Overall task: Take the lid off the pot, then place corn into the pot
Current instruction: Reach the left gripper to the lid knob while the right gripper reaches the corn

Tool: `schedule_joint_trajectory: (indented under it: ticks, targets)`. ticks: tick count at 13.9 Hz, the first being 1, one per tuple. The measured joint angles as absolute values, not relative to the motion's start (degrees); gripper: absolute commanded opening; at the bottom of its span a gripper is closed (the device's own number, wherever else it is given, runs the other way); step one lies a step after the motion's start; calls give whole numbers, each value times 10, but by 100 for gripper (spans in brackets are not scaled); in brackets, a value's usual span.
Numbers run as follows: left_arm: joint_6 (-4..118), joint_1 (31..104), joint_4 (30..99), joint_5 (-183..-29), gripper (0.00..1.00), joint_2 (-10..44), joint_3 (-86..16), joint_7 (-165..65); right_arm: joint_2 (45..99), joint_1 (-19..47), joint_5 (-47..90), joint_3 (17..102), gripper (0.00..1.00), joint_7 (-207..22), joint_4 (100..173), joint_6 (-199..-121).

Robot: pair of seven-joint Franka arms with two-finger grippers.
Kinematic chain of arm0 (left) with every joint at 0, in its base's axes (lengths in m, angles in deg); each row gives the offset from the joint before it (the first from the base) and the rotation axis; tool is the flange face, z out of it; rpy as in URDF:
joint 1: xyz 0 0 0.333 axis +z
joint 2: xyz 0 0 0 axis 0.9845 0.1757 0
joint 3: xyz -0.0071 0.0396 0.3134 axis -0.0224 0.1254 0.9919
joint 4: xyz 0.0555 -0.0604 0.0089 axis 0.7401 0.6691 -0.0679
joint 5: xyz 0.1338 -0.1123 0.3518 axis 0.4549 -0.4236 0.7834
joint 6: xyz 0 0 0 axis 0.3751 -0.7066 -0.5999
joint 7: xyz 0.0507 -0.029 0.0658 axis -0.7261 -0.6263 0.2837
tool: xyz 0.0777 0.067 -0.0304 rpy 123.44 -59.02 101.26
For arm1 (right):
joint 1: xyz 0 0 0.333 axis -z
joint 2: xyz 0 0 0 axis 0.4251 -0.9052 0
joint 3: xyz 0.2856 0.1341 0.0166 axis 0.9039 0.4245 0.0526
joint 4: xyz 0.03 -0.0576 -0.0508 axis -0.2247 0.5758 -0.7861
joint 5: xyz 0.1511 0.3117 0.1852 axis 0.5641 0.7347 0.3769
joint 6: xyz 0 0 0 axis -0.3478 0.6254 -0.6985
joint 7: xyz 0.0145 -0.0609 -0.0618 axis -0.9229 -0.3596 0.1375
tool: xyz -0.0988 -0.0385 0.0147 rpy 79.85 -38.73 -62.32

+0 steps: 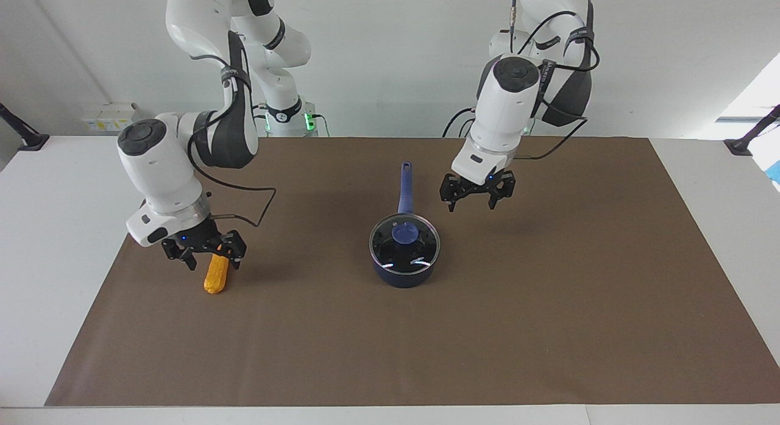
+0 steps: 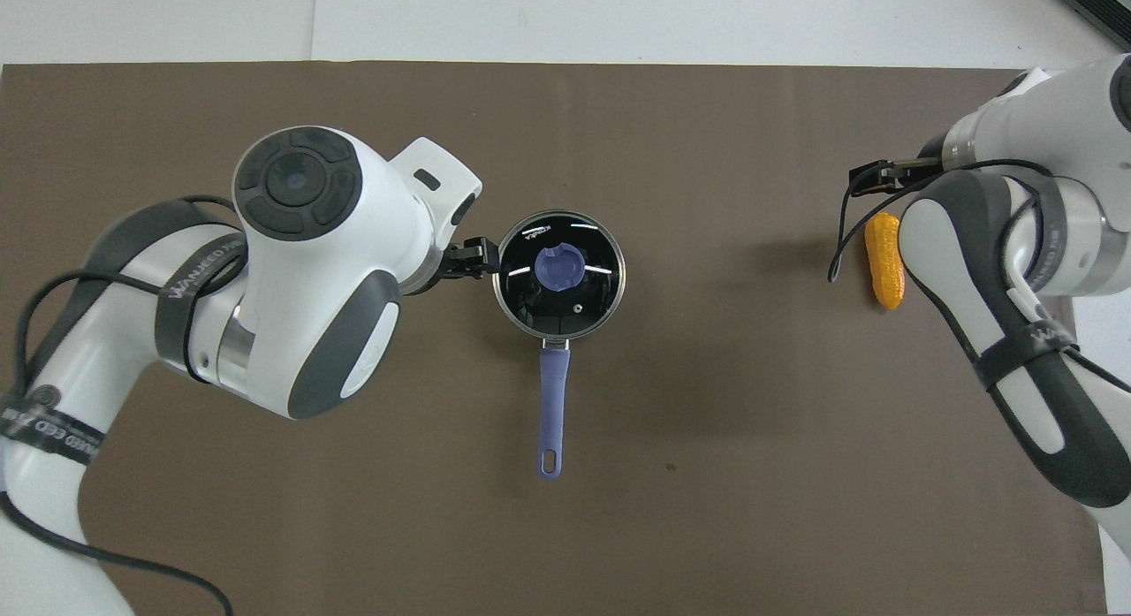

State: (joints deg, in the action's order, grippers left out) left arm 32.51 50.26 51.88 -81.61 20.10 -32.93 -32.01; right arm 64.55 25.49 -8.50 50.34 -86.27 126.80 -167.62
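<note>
The left gripper should next lift the lid, grabbing it by its narrow blue knob [image 2: 559,267], since the glass disc spreads wide across the whole pot.
The dark blue pot [image 1: 402,272] stands mid-mat with its long handle [image 1: 405,184] pointing toward the robots. The glass lid [image 1: 420,249] with its blue knob [image 1: 404,233] sits on the pot; it also shows in the overhead view [image 2: 601,285]. The orange-yellow corn [image 1: 215,282] lies on the mat toward the right arm's end, also in the overhead view [image 2: 884,262]. My right gripper [image 1: 213,265] is open and empty in the air, near the corn and higher than it. My left gripper [image 1: 471,205] is open and empty in the air, over the mat beside the pot's lid.
A brown mat [image 1: 548,321] covers most of the white table [image 1: 49,230]. Small boxes [image 1: 109,117] sit at the table's edge by the right arm's base. Black stands [image 1: 24,135] are at both of the table's corners nearer to the robots.
</note>
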Motion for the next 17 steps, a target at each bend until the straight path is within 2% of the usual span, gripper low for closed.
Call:
schedule_joint_trajectory:
  ticks: [3, 6, 8, 16, 17]
  targets:
    - [349, 478, 511, -816, 100, 226, -329, -276, 627, 264, -85, 502, 100, -863, 1282, -1686]
    - [350, 451, 490, -816, 100, 252, -329, -240, 605, 280, -85, 501, 100, -864, 1315, -1744]
    - [345, 445, 453, -816, 100, 279, -329, -217, 594, 283, -85, 501, 100, -864, 1328, -1769]
    - [275, 441, 299, -815, 100, 390, -324, -191, 593, 285, -85, 501, 100, -864, 1345, -1769]
    - [275, 439, 290, -814, 100, 403, -324, -190, 593, 285, -85, 501, 90, -864, 1346, -1769]
